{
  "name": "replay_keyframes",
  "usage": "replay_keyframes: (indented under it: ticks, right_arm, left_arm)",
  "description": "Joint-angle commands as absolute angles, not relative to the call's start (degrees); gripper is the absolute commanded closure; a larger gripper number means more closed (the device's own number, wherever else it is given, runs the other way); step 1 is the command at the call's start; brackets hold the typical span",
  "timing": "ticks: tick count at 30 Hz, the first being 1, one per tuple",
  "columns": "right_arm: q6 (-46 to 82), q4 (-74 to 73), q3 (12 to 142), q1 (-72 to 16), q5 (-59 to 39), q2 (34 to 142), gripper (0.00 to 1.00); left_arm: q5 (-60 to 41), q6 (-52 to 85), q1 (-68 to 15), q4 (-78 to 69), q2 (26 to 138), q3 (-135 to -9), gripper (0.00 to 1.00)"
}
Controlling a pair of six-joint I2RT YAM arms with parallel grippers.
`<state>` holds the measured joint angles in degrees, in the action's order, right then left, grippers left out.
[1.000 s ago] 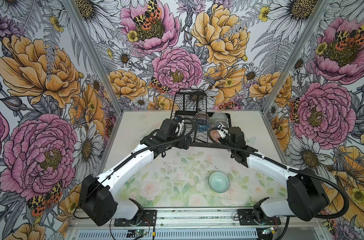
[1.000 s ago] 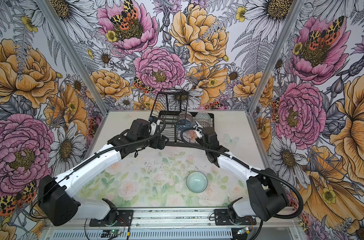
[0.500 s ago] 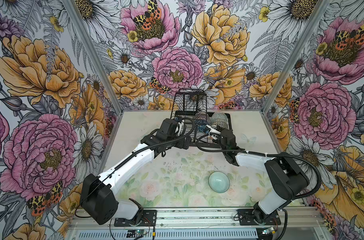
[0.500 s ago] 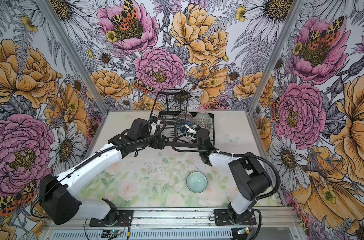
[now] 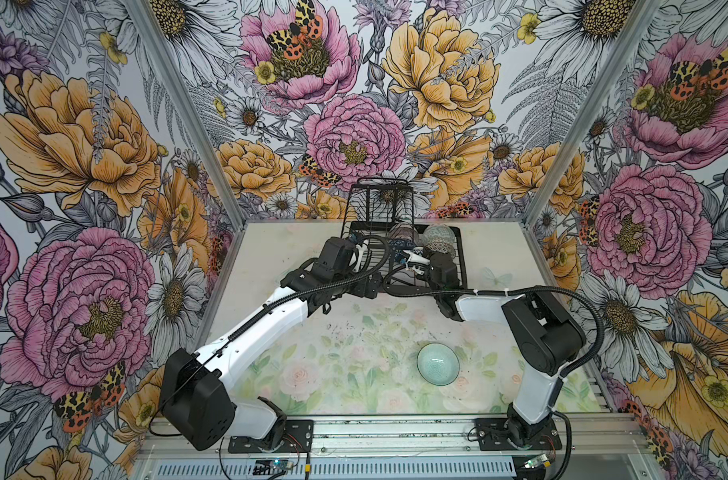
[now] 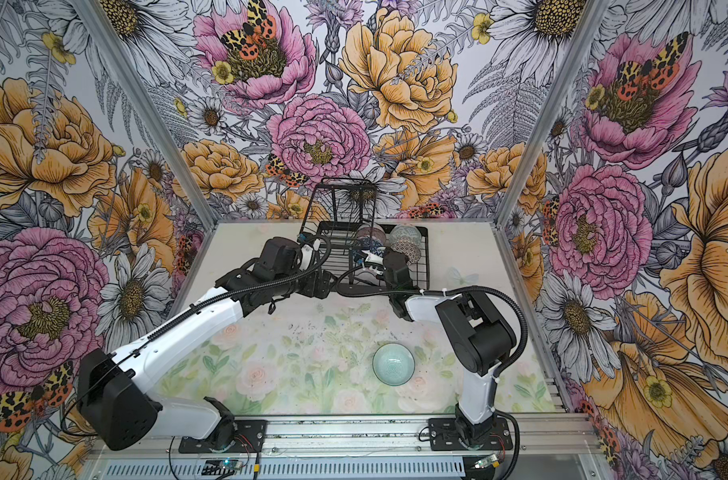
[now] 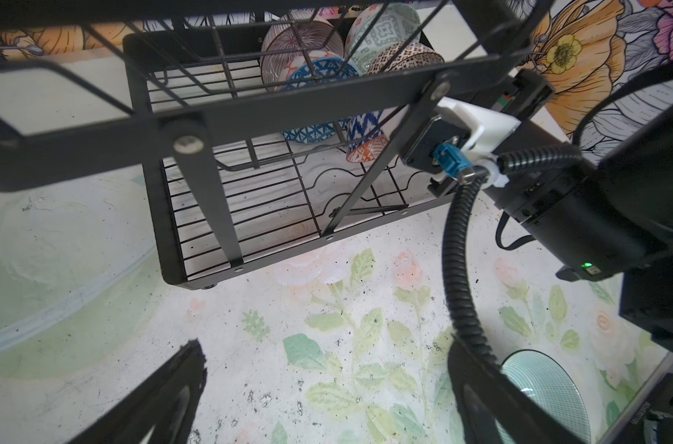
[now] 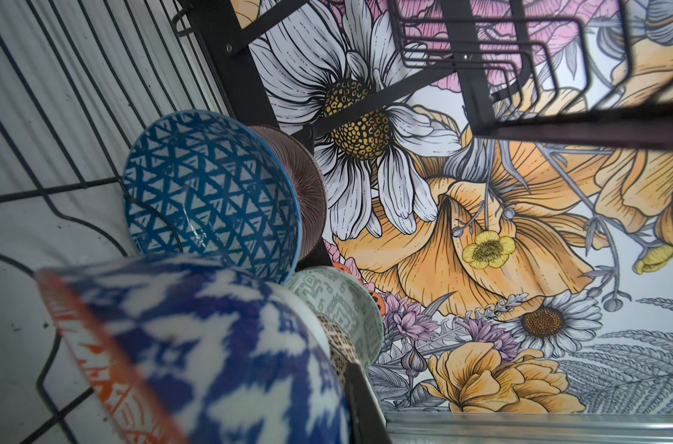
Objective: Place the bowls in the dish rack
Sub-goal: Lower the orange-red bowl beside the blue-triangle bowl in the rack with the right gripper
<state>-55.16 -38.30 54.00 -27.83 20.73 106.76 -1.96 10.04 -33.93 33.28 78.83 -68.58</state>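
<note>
I will keep the orange-and-blue bowl in my right gripper for now, as its pale foot (image 8: 311, 322) sticks out past the blue-triangled bowl's (image 8: 212, 191) patterned inside. I should lower it about 5 cm first, until it leans into that bowl, and only then let go.
The black wire dish rack (image 5: 462, 266) (image 6: 428, 266) stands at the back of the table. In its lower tray lean the pink-lined bowl (image 7: 300, 38), the grey-green bowl (image 7: 381, 30), the dotted bowl (image 7: 408, 57) and the blue-triangled bowl (image 8: 211, 184). My right gripper (image 5: 412, 259) (image 6: 370, 262) reaches into the rack from the front. It is shut on the rim of the orange-and-blue bowl (image 8: 196, 346) (image 7: 365, 138), which is tilted on edge above the tray wires; one finger (image 8: 361, 407) shows. The pale teal bowl (image 5: 438, 364) (image 6: 393, 364) sits upright on the table. My left gripper (image 7: 327, 357) (image 5: 368, 286) hangs open and empty by the rack's front left corner.
The rack's raised basket tier (image 5: 381, 203) stands at its back left, above my left wrist. The right arm's black cable (image 7: 457, 269) loops low in front of the rack. Floral walls close in the table on three sides.
The right arm's elbow has swung left and toward the rack, and its gripper has carried the bowl a little left inside the rack. The left arm has stayed put.
</note>
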Motion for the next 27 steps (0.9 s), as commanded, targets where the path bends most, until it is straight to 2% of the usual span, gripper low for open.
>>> replay_keyframes:
  ticks: [1, 27]
  right_arm:
    - [-54.67, -43.30, 57.14, -27.60, 19.57, 108.54, 1.00]
    - [-47.80, -43.41, 65.43, -26.88, 14.37, 117.24, 1.00]
  left_arm:
    - [-2.49, 9.69, -33.40, 33.71, 76.99, -68.12, 0.01]
    - [-3.22, 9.23, -33.38, 33.93, 78.12, -69.00, 0.01]
